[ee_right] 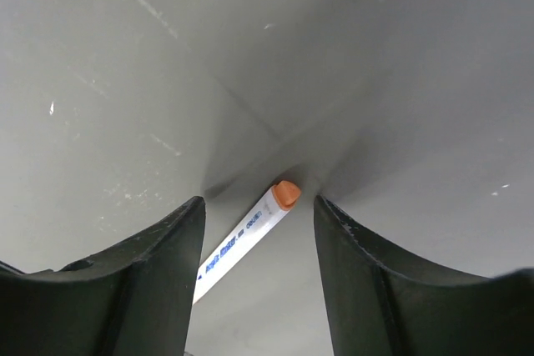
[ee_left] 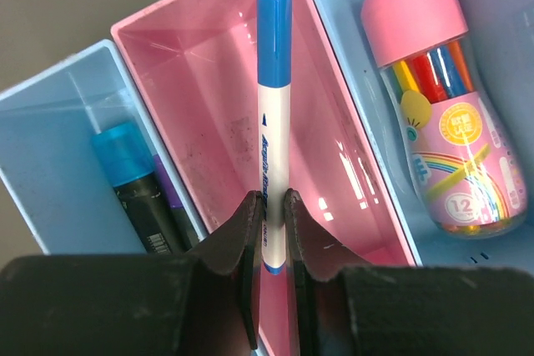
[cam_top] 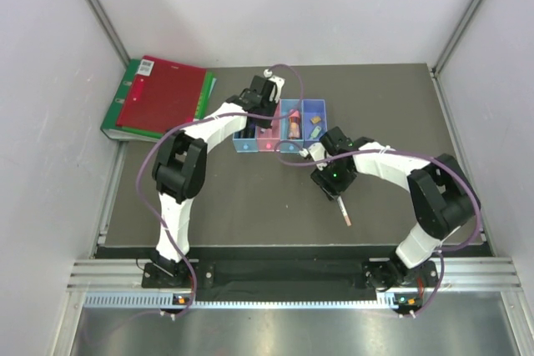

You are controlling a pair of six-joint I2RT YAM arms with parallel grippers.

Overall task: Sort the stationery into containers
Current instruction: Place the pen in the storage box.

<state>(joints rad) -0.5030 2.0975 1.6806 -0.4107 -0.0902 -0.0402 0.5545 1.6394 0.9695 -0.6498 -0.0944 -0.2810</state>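
The white blue-capped pen hangs between the pink bin's sides above the bin's empty bottom, so it is now time for my left gripper to release the pen.
My left gripper [ee_left: 273, 214] is shut on the lower end of a white blue-capped pen [ee_left: 274, 114], which hangs over the pink bin [ee_left: 209, 72]. The light blue bin [ee_left: 50, 147] to its left holds a blue-black highlighter [ee_left: 138, 185]. In the bin on its right lies a pink-capped bottle [ee_left: 450, 114]. From above, the row of containers [cam_top: 314, 108] sits mid-table with the left gripper [cam_top: 260, 116] over it. My right gripper [ee_right: 259, 202] is open and low over the table. A thin white pen with an orange cap [ee_right: 246, 235] lies between its fingers, untouched. The same pen [cam_top: 344, 213] pokes out below the right gripper [cam_top: 332, 189].
A red binder [cam_top: 163, 93] lies on a green one [cam_top: 117, 127] at the back left of the dark table. Grey walls close in on both sides and the back.
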